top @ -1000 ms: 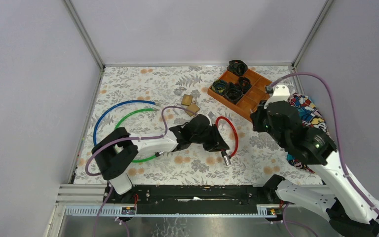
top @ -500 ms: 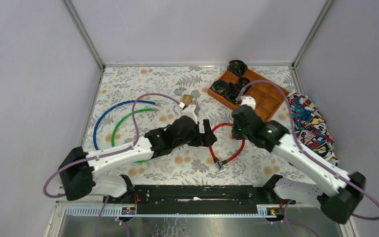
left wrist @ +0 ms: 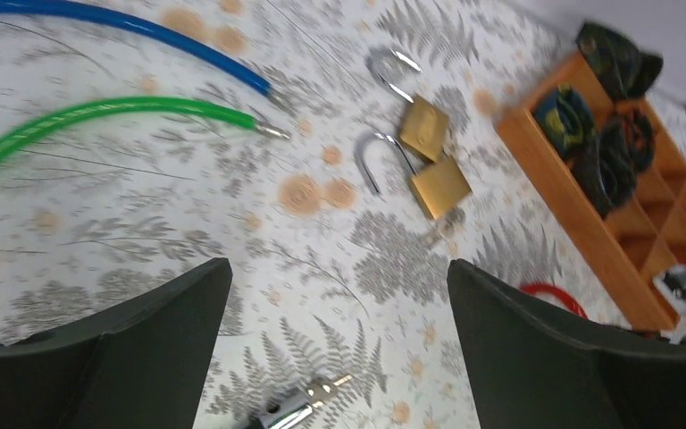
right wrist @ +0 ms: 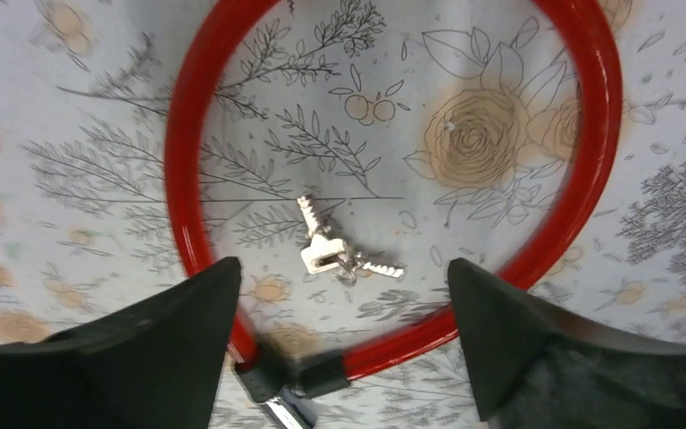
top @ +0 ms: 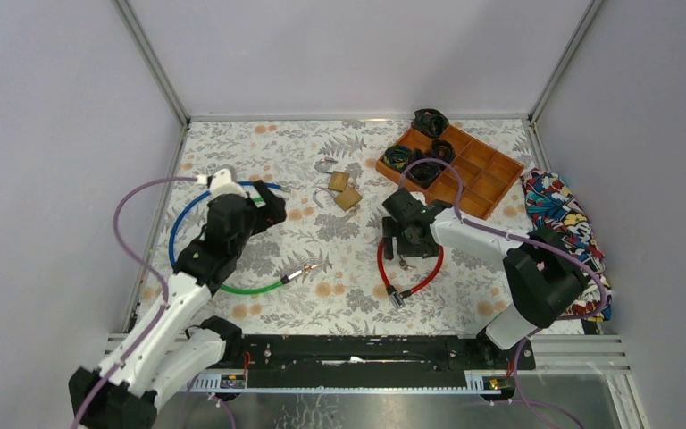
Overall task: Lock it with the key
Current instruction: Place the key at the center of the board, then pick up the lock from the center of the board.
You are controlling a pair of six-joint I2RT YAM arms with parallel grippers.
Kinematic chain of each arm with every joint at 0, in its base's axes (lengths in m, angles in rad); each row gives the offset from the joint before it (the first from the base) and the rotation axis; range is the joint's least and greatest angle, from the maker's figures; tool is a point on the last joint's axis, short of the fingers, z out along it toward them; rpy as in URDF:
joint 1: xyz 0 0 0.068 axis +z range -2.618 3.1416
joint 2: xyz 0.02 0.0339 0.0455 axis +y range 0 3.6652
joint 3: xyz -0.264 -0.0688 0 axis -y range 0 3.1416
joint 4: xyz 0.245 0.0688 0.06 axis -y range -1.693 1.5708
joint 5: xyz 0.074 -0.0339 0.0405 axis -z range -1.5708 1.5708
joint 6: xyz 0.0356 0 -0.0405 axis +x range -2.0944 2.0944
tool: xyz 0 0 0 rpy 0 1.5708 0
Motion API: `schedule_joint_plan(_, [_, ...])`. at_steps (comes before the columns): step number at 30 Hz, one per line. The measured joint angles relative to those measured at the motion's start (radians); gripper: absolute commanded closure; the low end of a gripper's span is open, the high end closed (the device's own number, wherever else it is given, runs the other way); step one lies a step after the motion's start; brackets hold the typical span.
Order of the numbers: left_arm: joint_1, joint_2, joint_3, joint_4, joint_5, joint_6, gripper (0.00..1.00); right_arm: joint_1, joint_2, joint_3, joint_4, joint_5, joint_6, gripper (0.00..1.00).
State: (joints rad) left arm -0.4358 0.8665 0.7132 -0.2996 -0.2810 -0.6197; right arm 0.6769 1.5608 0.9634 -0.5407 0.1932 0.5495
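Note:
My left gripper will next grab the green cable by its curved body, behind the cable's metal tip (top: 258, 200) (left wrist: 185, 106). That tip will then stay free for my right gripper.
A small bunch of keys (right wrist: 335, 250) lies flat on the cloth inside the loop of a red cable lock (right wrist: 188, 179), (top: 422, 279). My right gripper (right wrist: 344, 268), (top: 408, 239) hovers open just above the keys, holding nothing. The cable's black lock head (right wrist: 295, 375) sits below the jaws. Two brass padlocks (top: 338, 180), (top: 349, 198) with open shackles lie farther back, and show in the left wrist view as padlocks (left wrist: 424, 127), (left wrist: 439, 186). My left gripper (left wrist: 338, 277), (top: 266, 210) is open and empty over the blue and green cables.
A blue cable (top: 177, 228) and a green cable (top: 252, 288) curve on the left; the green one's metal tip (top: 304, 271) points right. A wooden compartment tray (top: 475, 183) with dark bundles stands back right. A patterned cloth (top: 561, 214) lies at the right edge.
My left arm has let go at the red cable and swung left to the blue and green cables. My right arm came in over the red loop and opened; the keys lie under it.

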Motion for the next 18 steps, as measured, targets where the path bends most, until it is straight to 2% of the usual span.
schedule_joint_plan(4, [0.100, -0.117, -0.044, -0.012, -0.008, 0.013, 0.01, -0.002, 0.049, 0.076, -0.090, -0.006, -0.027, 0.00])
schedule_joint_plan(6, [0.135, -0.158, -0.062, -0.004, -0.002, 0.071, 0.01, -0.002, 0.048, 0.141, -0.137, 0.001, -0.042, 0.00])
schedule_joint_plan(8, [0.162, -0.176, -0.085, 0.024, 0.069, 0.217, 0.03, -0.002, 0.047, 0.225, -0.168, 0.005, -0.071, 0.01])
schedule_joint_plan(10, [0.176, -0.161, -0.090, 0.022, 0.159, 0.420, 0.11, -0.002, 0.033, 0.319, -0.180, 0.003, -0.109, 0.02])
schedule_joint_plan(12, [0.184, -0.087, -0.063, -0.029, 0.227, 0.635, 0.11, -0.002, 0.024, 0.345, -0.184, 0.000, -0.126, 0.02])
schedule_joint_plan(13, [0.194, -0.027, -0.039, -0.066, 0.250, 0.732, 0.08, -0.002, 0.015, 0.363, -0.185, -0.004, -0.141, 0.02])
schedule_joint_plan(15, [0.242, 0.115, 0.026, -0.166, 0.288, 0.914, 0.02, -0.002, 0.003, 0.380, -0.185, -0.006, -0.165, 0.02])
schedule_joint_plan(18, [0.342, 0.374, 0.164, -0.370, 0.309, 1.128, 0.02, -0.002, -0.002, 0.381, -0.193, -0.017, -0.195, 0.02])
